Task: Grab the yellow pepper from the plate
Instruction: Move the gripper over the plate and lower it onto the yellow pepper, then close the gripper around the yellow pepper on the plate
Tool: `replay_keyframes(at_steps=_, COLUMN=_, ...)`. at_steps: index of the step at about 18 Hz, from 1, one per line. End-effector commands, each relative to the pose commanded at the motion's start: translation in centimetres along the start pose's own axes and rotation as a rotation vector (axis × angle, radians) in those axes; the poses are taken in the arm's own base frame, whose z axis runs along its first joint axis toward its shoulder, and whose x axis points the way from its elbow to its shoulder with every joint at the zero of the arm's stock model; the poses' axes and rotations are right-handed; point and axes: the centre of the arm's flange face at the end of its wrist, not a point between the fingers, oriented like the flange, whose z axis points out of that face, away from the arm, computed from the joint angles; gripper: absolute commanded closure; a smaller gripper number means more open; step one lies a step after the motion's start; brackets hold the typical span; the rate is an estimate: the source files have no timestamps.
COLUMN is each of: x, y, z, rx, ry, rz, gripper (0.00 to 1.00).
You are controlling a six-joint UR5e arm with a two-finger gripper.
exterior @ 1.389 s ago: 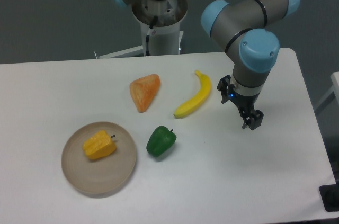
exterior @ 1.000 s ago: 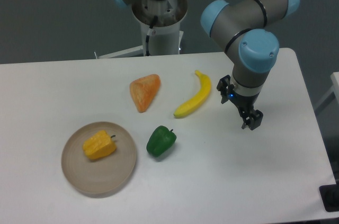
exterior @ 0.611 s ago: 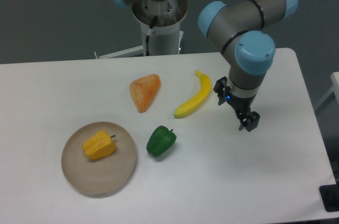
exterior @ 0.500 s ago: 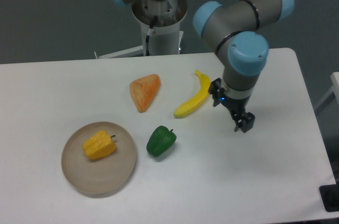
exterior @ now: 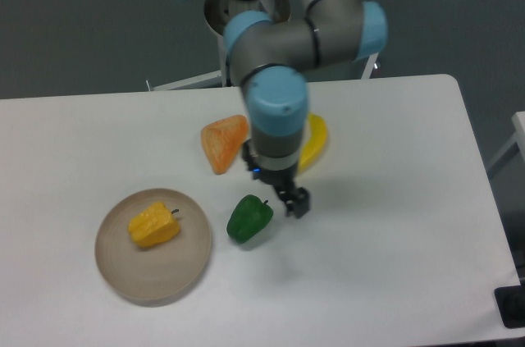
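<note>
My gripper takes hold of the yellow pepper by its plump body [exterior: 152, 226] next, to pick it up from the plate [exterior: 160, 275].
The yellow pepper [exterior: 153, 225] lies on the back half of the round beige plate [exterior: 160, 275] at the table's front left, its thin dark stem pointing right. My gripper [exterior: 276, 180] points down over the table's middle, just right of and above a green pepper, well to the right of the plate. Its jaws stand apart and hold nothing. One dark fingertip [exterior: 298, 203] hangs close to the green pepper's right side.
A green pepper [exterior: 248, 219] lies right of the plate. An orange wedge-shaped piece [exterior: 222, 141] lies behind it. A yellow banana [exterior: 315, 137] is partly hidden behind my arm. The robot base stands at the table's back edge.
My arm has swung left across the table, from right of the banana to above the green pepper. The gripper stays open and empty. No object has moved.
</note>
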Motion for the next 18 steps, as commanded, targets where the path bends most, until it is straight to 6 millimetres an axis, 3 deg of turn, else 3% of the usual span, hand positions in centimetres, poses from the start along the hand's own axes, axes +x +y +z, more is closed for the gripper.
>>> replay_keyframes(at_steps=4, x=3.3, y=-4.6, z=2.0, rx=-0.016, ry=0.017, rz=0.008, gripper=0.0)
replay_keyframes(at_steps=7, x=5.4, y=-6.9, z=3.4, rx=-0.023, ry=0.008, rz=0.049, gripper=0.0)
replay_keyframes(at_steps=13, x=7.4, y=-9.7, z=6.0, rx=-0.036, ry=0.024, rz=0.06, gripper=0.0)
replay_keyframes(at_steps=18, x=8.1, y=-10.5, z=8.1, rx=-0.056, ry=0.047, rz=0.051, gripper=0.0)
